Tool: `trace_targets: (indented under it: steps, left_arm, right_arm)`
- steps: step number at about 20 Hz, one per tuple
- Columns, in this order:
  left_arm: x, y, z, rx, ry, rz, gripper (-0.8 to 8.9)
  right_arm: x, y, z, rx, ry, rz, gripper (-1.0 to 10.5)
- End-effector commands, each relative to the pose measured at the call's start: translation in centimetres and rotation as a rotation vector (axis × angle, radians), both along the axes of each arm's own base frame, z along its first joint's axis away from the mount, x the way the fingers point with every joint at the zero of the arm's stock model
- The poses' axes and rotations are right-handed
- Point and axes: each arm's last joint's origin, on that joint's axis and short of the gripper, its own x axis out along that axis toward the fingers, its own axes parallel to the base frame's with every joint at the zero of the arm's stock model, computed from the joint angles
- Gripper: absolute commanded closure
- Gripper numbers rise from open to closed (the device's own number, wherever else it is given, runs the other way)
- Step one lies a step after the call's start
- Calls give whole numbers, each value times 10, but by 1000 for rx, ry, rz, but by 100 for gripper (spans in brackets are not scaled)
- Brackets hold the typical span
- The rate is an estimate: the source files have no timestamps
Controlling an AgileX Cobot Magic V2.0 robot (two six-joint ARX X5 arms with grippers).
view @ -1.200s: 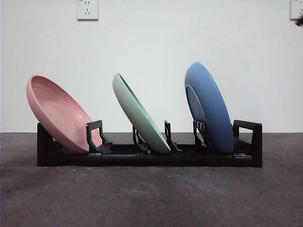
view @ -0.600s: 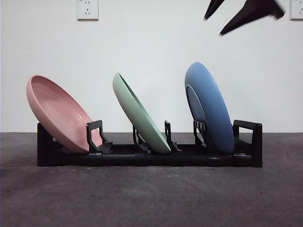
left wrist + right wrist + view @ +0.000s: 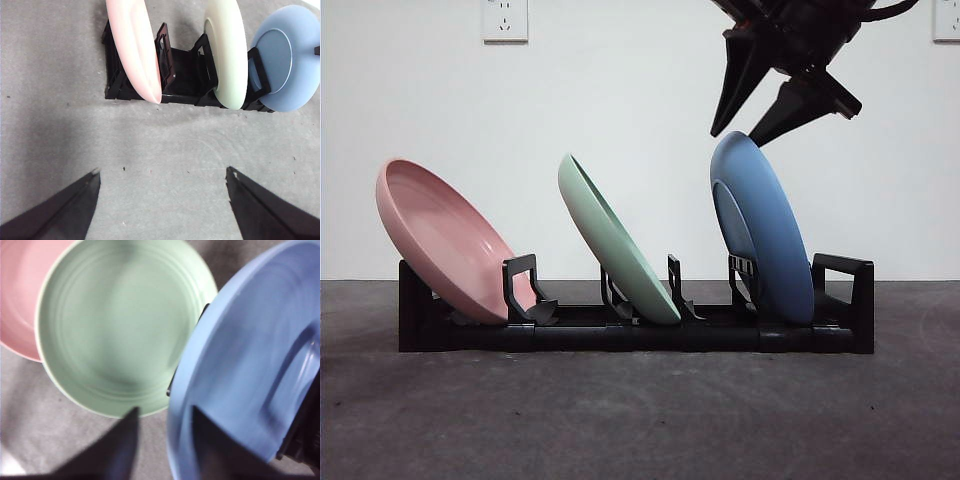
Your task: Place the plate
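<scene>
My right gripper is going to take hold of the blue plate (image 3: 765,235) by its rim (image 3: 734,142) next, so it can place the plate.
A blue plate (image 3: 765,235) stands on edge in the right slot of a black rack (image 3: 620,337). A green plate (image 3: 615,245) leans in the middle slot and a pink plate (image 3: 440,240) in the left slot. My right gripper (image 3: 736,136) is open just above the blue plate's top rim, one jaw on each side of it. In the right wrist view the right gripper (image 3: 165,412) straddles the blue plate's (image 3: 240,365) rim, beside the green plate (image 3: 120,325). My left gripper (image 3: 162,171) is open and empty over the table, in front of the rack (image 3: 185,65).
The rack stands on a dark grey table before a white wall with an outlet (image 3: 505,18). The left wrist view shows the pink plate (image 3: 132,45), green plate (image 3: 227,55) and blue plate (image 3: 287,65) in a row.
The right arm has come down from the top right corner to the blue plate's top rim. The plates and rack have not moved.
</scene>
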Motion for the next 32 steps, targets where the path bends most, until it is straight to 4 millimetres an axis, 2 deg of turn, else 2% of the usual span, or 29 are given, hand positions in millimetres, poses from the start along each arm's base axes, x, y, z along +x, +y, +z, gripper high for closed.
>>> trace_targets:
  steps: [1, 5, 7, 10, 15, 18, 21, 23, 26, 32]
  left_arm:
    - [0, 0, 6, 6, -31, -13, 411]
    - [0, 0, 6, 6, -29, -14, 412]
    - [0, 0, 6, 6, -28, -14, 412]
    - [0, 0, 6, 6, -25, -14, 411]
    - [0, 0, 6, 6, -26, -14, 412]
    - [0, 0, 6, 6, -25, -14, 412]
    - [0, 0, 6, 6, -25, -14, 412]
    - [0, 0, 6, 6, -25, -14, 412]
    - [0, 0, 6, 6, -26, -14, 412]
    - [0, 0, 6, 6, -27, -14, 412]
  right_arm:
    - [5, 5, 1, -6, -22, 15, 932]
    - [4, 5, 2, -3, -21, 13, 937]
    - [1, 4, 10, 6, -36, 13, 937]
    - [-11, -1, 41, 23, -77, 16, 937]
    - [-45, -10, 97, 148, -204, 111, 937]
    - [-70, -17, 120, 196, -307, 160, 937]
    - [-97, -19, 134, 233, -430, 192, 937]
    - [-117, -19, 134, 260, -534, 211, 937]
    - [-146, -18, 116, 282, -640, 232, 937]
    - [-199, -11, 54, 260, -771, 287, 937]
